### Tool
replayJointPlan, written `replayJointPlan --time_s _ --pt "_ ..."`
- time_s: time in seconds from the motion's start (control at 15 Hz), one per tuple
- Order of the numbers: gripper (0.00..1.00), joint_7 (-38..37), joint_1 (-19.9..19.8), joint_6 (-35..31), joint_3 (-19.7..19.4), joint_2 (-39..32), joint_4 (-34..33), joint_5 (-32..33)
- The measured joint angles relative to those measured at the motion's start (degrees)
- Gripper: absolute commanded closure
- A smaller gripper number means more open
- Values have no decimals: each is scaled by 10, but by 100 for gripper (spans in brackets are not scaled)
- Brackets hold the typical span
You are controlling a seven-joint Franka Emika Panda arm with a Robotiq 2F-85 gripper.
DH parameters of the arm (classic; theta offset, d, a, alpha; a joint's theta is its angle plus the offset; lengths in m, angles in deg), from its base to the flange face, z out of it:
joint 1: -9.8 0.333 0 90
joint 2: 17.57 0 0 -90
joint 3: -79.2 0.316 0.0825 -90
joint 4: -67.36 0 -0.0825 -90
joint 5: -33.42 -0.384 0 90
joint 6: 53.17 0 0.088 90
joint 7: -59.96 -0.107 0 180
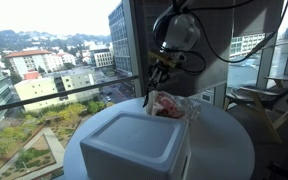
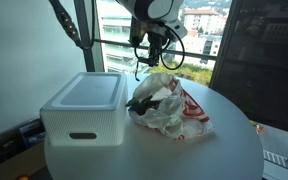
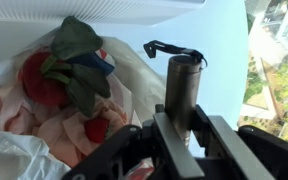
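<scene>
The cylinder's clip hangs past the bag's edge. My gripper needs to keep holding the cylinder, since the cylinder would likely miss the bag's opening if I opened now.
My gripper is shut on a slim dark metal cylinder with a black hooked clip at its far end. In both exterior views the gripper hangs above the far edge of a round white table. Just below and beside it lies a crumpled clear plastic bag with red print. In the wrist view the bag holds dark green, red and blue soft items.
A white rectangular plastic box with a lid stands on the table next to the bag. Large windows with a railing stand right behind the table. A wooden chair stands beside the table.
</scene>
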Motion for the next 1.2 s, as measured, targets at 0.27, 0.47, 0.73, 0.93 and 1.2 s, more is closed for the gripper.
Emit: replayJointPlan --time_s 0.27,0.47,0.73,0.93,1.2 --pt "86 10 -30 69 -4 -36 -48 -46" --pt "87 10 -38 100 -12 -67 -79 -55" --pt "44 10 -38 110 -17 -108 -110 -56" --pt "23 9 -36 110 -17 -129 -128 -56" --pt "0 9 -33 110 -16 -137 -142 -56"
